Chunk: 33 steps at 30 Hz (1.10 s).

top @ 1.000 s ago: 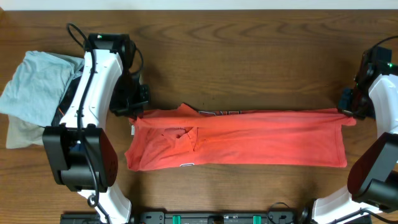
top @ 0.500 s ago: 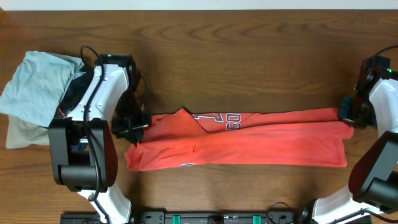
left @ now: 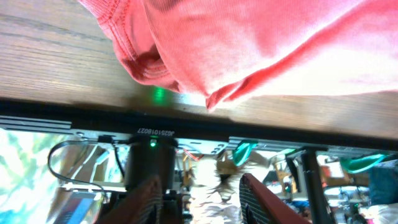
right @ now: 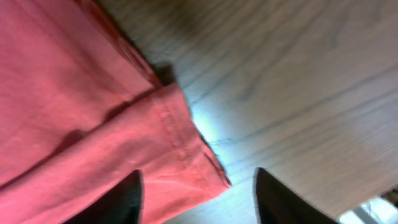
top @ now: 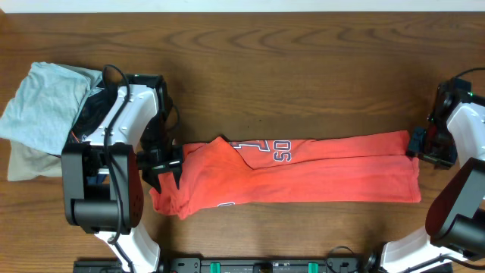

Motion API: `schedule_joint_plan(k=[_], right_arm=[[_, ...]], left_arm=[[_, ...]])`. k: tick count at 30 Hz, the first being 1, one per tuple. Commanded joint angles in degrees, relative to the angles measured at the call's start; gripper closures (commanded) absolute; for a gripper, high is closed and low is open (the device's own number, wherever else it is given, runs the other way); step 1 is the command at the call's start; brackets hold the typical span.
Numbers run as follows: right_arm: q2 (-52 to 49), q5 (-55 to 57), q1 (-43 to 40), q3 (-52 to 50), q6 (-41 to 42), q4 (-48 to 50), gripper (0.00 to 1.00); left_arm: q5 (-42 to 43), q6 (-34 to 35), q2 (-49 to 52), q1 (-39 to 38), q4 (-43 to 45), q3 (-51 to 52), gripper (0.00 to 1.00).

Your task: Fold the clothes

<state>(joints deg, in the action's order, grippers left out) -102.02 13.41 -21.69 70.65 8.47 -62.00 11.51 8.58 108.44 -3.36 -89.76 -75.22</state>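
My right gripper will next pick up the red-orange T-shirt (top: 318,171) by the hemmed corner at the folded T-shirt's end (top: 414,196). Then it can fold that end over the T-shirt.
The clothes, a red-orange T-shirt (top: 318,171), lie as a long folded strip across the table, white lettering (top: 274,149) facing up. My left gripper (top: 171,162) hovers at the strip's left end. In the left wrist view it (left: 202,200) is open, nothing between its fingers (left: 264,198), and the bunched shirt (left: 249,43) lies past them on the wood. My right gripper (top: 418,144) sits at the right end. It (right: 199,198) is open in the right wrist view, and the shirt's hemmed corner (right: 180,155) lies loose between its spread fingers (right: 283,199).
A light blue-grey folded shirt (top: 45,102) rests on a tan garment (top: 23,163) at the far left, behind my left arm. A black rail (top: 265,265) runs along the table's front edge. Bare wood (top: 303,68) lies behind the strip.
Both grippers have opened and let go of the shirt. The lifted back edge came forward and down, so the lettering now shows. My left gripper moved toward the front edge.
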Motion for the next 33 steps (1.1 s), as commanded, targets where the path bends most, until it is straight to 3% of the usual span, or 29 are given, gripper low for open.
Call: schedule_joint_plan(k=[1,10,19,25,33], right_arm=[[0.4,-1.9,-0.5,-0.3,-0.6,0.2,0.38],[0.4,-9.4,-1.2,-1.4,-11.8,2.8,0.33],[0.4,-11.5,-4.3,-8.3,-14.1,8.8,0.28],[0.4,-21.2,-6.6,-12.1,-20.1,12.8,0.32],[0.4,-23.1,-6.6,-16.2,-20.3,17.5,0.34]], left_arm=[[-0.6,-0.6,0.2,0.4,-0.1,0.0,0.56],[3.5,-0.3,0.2,0.4,9.2,0.0,0.56],[6.7,-0.3,0.2,0.4,15.9,0.0,0.55],[7.1,-0.3,0.2,0.4,17.7,0.0,0.56],[7.1,-0.3,0.2,0.4,18.1,0.0,0.56]])
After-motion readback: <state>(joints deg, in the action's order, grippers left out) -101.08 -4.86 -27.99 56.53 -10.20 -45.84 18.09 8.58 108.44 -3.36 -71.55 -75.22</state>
